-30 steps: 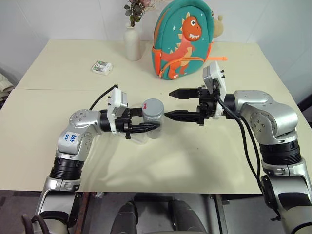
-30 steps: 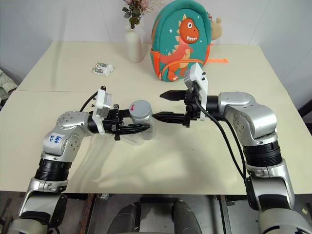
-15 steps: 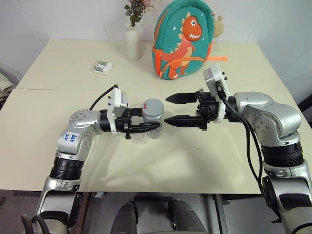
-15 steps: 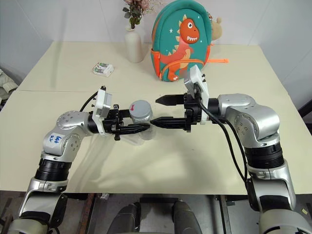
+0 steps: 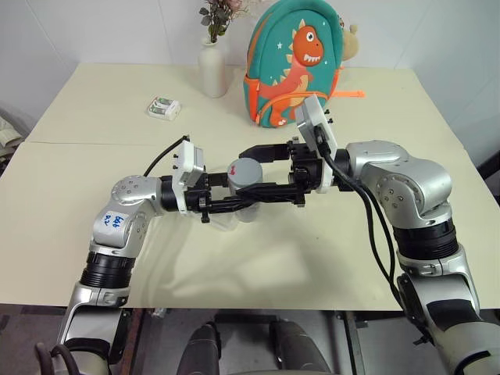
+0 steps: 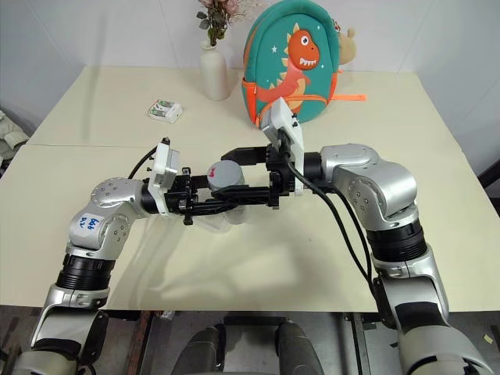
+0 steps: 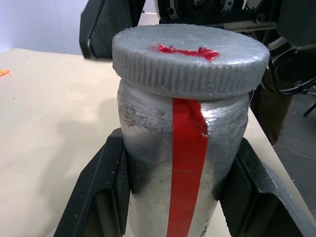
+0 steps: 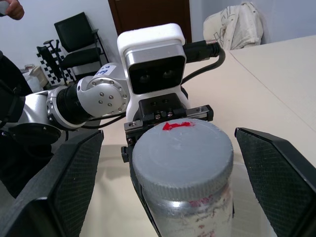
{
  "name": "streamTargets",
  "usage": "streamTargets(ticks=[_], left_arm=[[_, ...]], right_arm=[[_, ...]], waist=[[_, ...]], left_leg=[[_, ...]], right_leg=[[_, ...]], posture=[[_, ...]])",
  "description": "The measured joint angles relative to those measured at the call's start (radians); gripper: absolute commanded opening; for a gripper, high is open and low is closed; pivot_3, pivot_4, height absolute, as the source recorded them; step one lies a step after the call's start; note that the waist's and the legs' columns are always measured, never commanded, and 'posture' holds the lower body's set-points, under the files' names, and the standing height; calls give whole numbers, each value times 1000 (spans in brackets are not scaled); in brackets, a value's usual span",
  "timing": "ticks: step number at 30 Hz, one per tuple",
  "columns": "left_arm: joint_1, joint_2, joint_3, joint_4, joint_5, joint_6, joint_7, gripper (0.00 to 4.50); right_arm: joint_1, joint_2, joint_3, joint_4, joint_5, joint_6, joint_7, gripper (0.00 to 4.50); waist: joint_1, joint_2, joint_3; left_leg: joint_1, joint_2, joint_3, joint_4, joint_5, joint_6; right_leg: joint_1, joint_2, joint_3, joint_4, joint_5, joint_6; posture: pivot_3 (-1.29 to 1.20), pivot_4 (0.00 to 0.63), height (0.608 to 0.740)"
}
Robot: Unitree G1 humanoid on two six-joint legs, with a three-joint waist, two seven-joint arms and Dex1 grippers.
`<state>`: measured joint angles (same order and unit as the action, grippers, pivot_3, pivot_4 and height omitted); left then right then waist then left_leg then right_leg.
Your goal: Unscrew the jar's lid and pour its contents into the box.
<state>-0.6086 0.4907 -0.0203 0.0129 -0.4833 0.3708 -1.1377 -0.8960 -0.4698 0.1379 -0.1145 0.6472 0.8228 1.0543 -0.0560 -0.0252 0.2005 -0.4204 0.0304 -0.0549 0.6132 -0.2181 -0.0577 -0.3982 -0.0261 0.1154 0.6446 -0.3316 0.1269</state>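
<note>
Both fingertips stand beside the grey lid's ribbed rim (image 5: 245, 172) (image 8: 185, 187), so it is time for my right gripper to close on the lid now.
My left gripper (image 5: 244, 197) is shut on the body of the jar (image 5: 245, 187), a silvery cylinder with a red stripe (image 7: 185, 163), and holds it upright just above the table. The grey lid (image 5: 244, 169) with a red mark sits on the jar's top (image 8: 182, 153). My right gripper (image 5: 244, 173) reaches in level from the right, open. One of its black fingers (image 8: 64, 182) stands on each side of the lid, with a gap to it. A clear box (image 5: 221, 224) shows faintly on the table under the jar. The contents are hidden inside the jar.
At the table's far side stand a white vase with flowers (image 5: 212, 70) and a teal dinosaur backpack (image 5: 293, 66). A small white-and-green packet (image 5: 164, 107) lies at the back left. A person's hand (image 8: 10, 7) and chairs show beyond the table.
My right gripper has moved left toward the jar, staying open, and its fingers now straddle the lid. The left gripper and the jar have kept still.
</note>
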Motion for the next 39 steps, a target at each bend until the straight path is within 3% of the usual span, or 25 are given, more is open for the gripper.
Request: streamTargets(ticks=[7, 10, 14, 24, 30, 39], left_arm=[[0, 0, 0, 0, 0, 0, 1, 1966], [0, 0, 0, 0, 0, 0, 2, 1966], [0, 0, 0, 0, -2, 1, 1, 1966], [0, 1, 9, -4, -23, 11, 2, 1966], [8, 21, -3, -17, -16, 8, -1, 1966], [24, 24, -11, -17, -5, 8, -3, 1966]], right_arm=[[0, 14, 14, 6, -29, -16, -1, 4480], [0, 16, 14, 14, -35, -17, -1, 3869], [0, 25, 13, 25, -44, -24, -6, 2608], [-1, 57, -20, 21, -4, 22, -35, 2608], [-57, 121, -143, 16, 152, 126, -110, 2608], [-35, 50, -168, -27, 160, 115, -125, 2608]], waist=[[1, 0, 0], [0, 0, 0], [0, 0, 0], [0, 0, 0], [-1, 3, 2], [2, 3, 2]], left_leg=[[0, 0, 0, 0, 0, 0], [0, 0, 0, 0, 0, 0], [0, 0, 0, 0, 0, 0], [0, 0, 0, 0, 0, 0], [0, 0, 0, 0, 0, 0], [0, 0, -1, 0, 0, 0]], right_leg=[[0, 0, 0, 0, 0, 0], [0, 0, 0, 0, 0, 0], [0, 0, 0, 0, 0, 0], [0, 0, 0, 0, 0, 0], [0, 0, 0, 1, 0, 0], [0, 0, -1, 0, 0, 0]], posture=[[0, 150, 740], [0, 150, 740], [0, 150, 740], [0, 150, 740], [0, 150, 740], [0, 150, 740]])
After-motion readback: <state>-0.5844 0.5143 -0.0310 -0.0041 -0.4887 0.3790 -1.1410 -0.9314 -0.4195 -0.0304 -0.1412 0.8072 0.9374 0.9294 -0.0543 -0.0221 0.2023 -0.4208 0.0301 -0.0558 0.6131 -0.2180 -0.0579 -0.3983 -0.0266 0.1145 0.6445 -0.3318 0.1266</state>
